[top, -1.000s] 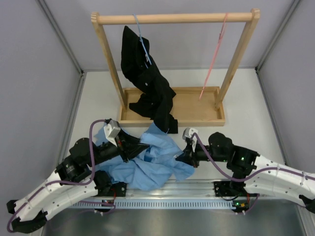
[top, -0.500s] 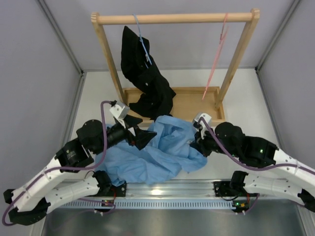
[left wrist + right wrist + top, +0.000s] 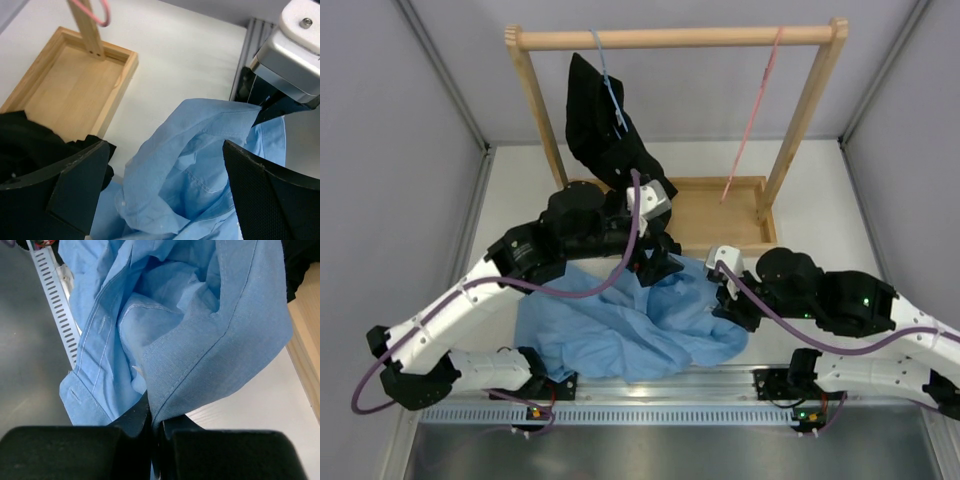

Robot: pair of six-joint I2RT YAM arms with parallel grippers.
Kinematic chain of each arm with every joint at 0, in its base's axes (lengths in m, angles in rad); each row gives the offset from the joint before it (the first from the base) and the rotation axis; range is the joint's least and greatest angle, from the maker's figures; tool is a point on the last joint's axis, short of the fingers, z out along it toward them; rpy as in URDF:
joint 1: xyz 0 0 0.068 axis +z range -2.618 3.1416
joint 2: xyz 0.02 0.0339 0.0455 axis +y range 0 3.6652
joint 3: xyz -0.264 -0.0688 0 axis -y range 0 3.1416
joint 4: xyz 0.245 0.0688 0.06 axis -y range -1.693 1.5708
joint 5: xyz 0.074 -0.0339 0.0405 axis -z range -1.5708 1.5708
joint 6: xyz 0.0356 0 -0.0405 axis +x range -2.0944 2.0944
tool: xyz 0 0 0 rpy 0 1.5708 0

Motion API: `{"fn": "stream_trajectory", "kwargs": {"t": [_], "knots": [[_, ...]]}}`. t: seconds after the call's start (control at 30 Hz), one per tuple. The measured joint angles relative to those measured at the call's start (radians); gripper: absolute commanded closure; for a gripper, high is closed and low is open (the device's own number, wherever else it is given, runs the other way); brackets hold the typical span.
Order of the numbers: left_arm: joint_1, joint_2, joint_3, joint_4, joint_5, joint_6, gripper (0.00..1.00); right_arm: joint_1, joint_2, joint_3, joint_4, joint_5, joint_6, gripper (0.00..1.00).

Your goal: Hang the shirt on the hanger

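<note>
The left gripper should next grab the shirt's raised far edge [image 3: 668,281] [image 3: 153,159], apart from the right gripper's fold, so that the shirt spreads for the hanger.
The light blue shirt [image 3: 620,330] lies crumpled on the table in front of the rack. The pink hanger [image 3: 750,120] hangs from the right end of the wooden rail, and its lower end shows in the left wrist view [image 3: 92,10]. My left gripper [image 3: 655,262] is open above the shirt's far edge, with raised cloth [image 3: 200,150] between its spread fingers but not gripped. My right gripper [image 3: 730,300] is shut on a fold of the shirt [image 3: 200,315] at its right side and holds that fold up, the jaws [image 3: 156,415] pinching the hem.
A wooden rack [image 3: 670,38] stands on a tray base [image 3: 710,215] at the back. A black shirt [image 3: 610,150] hangs on a thin light-blue hanger [image 3: 610,85] at its left and drapes onto the tray, close to my left gripper. Grey walls stand on both sides.
My left arm has swung right and towards the rack, and its gripper now sits over the shirt's far edge. My right gripper has lifted slightly with the cloth, and the shirt has been drawn out.
</note>
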Motion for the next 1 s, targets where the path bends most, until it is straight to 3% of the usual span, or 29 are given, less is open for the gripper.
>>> {"fn": "stream_trajectory", "kwargs": {"t": [0.13, 0.37, 0.6, 0.73, 0.77, 0.87, 0.9, 0.97, 1.0], "knots": [[0.0, 0.111, 0.088, -0.06, 0.118, 0.13, 0.02, 0.002, -0.017, 0.008, -0.016, -0.045, -0.038, 1.0], [0.0, 0.175, 0.108, -0.167, 0.266, 0.323, 0.02, 0.003, -0.093, 0.008, -0.023, -0.13, -0.079, 1.0], [-0.001, 0.359, 0.293, -0.325, 0.426, 0.439, 0.02, 0.006, -0.122, 0.008, -0.024, -0.176, -0.096, 1.0], [0.0, 0.45, 0.359, -0.396, 0.459, 0.475, 0.27, 0.006, -0.121, 0.007, -0.026, -0.18, -0.103, 1.0], [0.001, 0.464, 0.368, -0.415, 0.461, 0.484, 0.45, 0.006, -0.123, 0.006, -0.027, -0.179, -0.103, 1.0], [0.01, 0.48, 0.382, -0.462, 0.461, 0.504, 0.69, 0.006, -0.141, 0.006, -0.028, -0.161, -0.102, 1.0], [0.013, 0.48, 0.386, -0.475, 0.461, 0.507, 0.83, 0.006, -0.15, 0.006, -0.028, -0.14, -0.101, 1.0], [0.019, 0.477, 0.391, -0.49, 0.453, 0.507, 0.98, 0.006, -0.169, 0.006, -0.027, -0.09, -0.097, 1.0], [0.02, 0.475, 0.394, -0.493, 0.445, 0.505, 1.0, 0.007, -0.179, 0.006, -0.027, -0.042, -0.09, 1.0]]}}
